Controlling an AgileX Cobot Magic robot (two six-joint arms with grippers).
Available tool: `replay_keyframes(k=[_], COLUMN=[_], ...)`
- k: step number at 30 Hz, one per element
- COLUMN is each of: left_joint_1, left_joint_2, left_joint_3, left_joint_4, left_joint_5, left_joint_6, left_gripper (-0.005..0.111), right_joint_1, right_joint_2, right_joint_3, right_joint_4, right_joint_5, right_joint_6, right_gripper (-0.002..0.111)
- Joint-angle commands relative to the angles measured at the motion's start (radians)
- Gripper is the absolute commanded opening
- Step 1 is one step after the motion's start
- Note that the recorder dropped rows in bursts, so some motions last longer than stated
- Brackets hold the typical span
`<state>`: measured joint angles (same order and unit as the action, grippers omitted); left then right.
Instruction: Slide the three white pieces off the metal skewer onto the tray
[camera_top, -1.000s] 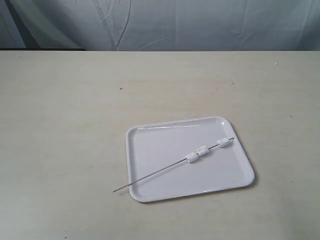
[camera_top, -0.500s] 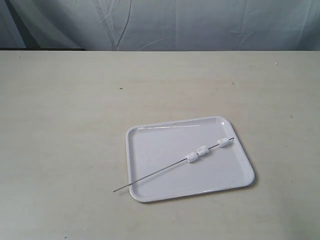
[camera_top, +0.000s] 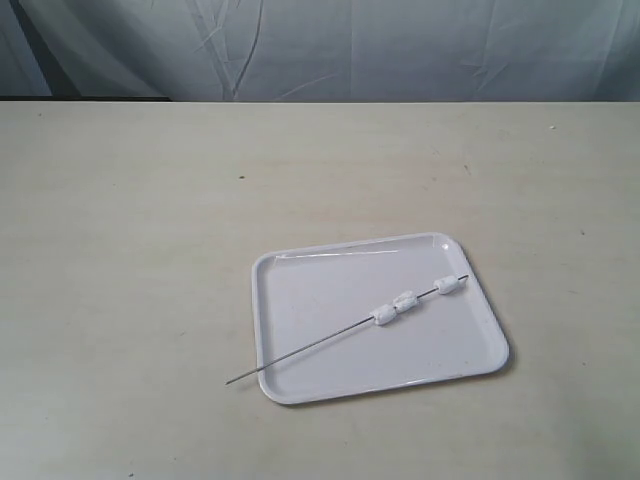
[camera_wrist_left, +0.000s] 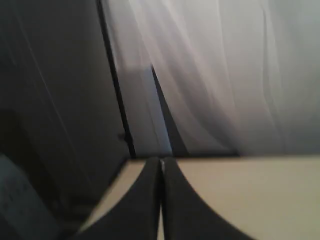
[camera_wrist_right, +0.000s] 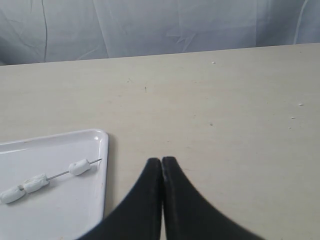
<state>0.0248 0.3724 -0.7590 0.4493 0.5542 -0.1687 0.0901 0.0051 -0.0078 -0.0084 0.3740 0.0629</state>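
Next, my left gripper takes the metal skewer (camera_top: 310, 349) by its bare end (camera_top: 242, 377), so that the white pieces slide off onto the tray.
A white tray (camera_top: 300, 265) lies on the table right of centre in the exterior view. The thin metal skewer (camera_top: 310, 349) rests slantwise across it, its bare end sticking out past the tray's front left rim. Three white pieces are threaded on it: two touching ones (camera_top: 394, 307) near the middle and one (camera_top: 446, 285) near the far tip. The right wrist view shows the tray (camera_wrist_right: 102, 165), the skewer (camera_wrist_right: 57, 174) and the pieces (camera_wrist_right: 79, 167) beside my right gripper (camera_wrist_right: 161, 160), which is shut and empty. My left gripper (camera_wrist_left: 161, 160) is shut, empty, over a table corner. Neither gripper appears in the exterior view.
The beige table (camera_top: 150, 250) spreads wide around the tray. A wrinkled pale curtain (camera_top: 400, 50) hangs behind its far edge. In the left wrist view a dark upright pole (camera_wrist_left: 116, 80) stands past the table's corner.
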Motion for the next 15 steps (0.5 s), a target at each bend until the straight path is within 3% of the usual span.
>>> replay_keyframes(k=[1,5,9,15], left_joint_1=[-0.018,-0.018,-0.018,-0.018], left_joint_2=[0.211,0.406,0.568,0.738], left_joint_3=[-0.005,0.001,0.025,0.031], left_joint_4=[-0.352,-0.755,-1.158,-1.550], left_joint_5=[0.274,0.391,0.385,0.403], left_joint_6=[0.159,0.416,0.738,1.112], left_gripper=[0.000,0.000,0.000,0.000], right_joint_1=[0.004,0.004,0.004,0.004], right_joint_2=[-0.005,-0.005,-0.005,-0.005], right_joint_3=[0.008,0.008,0.008,0.008], right_joint_4=[-0.006,-0.006,-0.006,-0.006], right_joint_5=[-0.013,-0.013,-0.011,-0.011], right_joint_6=[0.001,0.001,0.001,0.001], right_gripper=[-0.001,-0.001,-0.001,-0.001])
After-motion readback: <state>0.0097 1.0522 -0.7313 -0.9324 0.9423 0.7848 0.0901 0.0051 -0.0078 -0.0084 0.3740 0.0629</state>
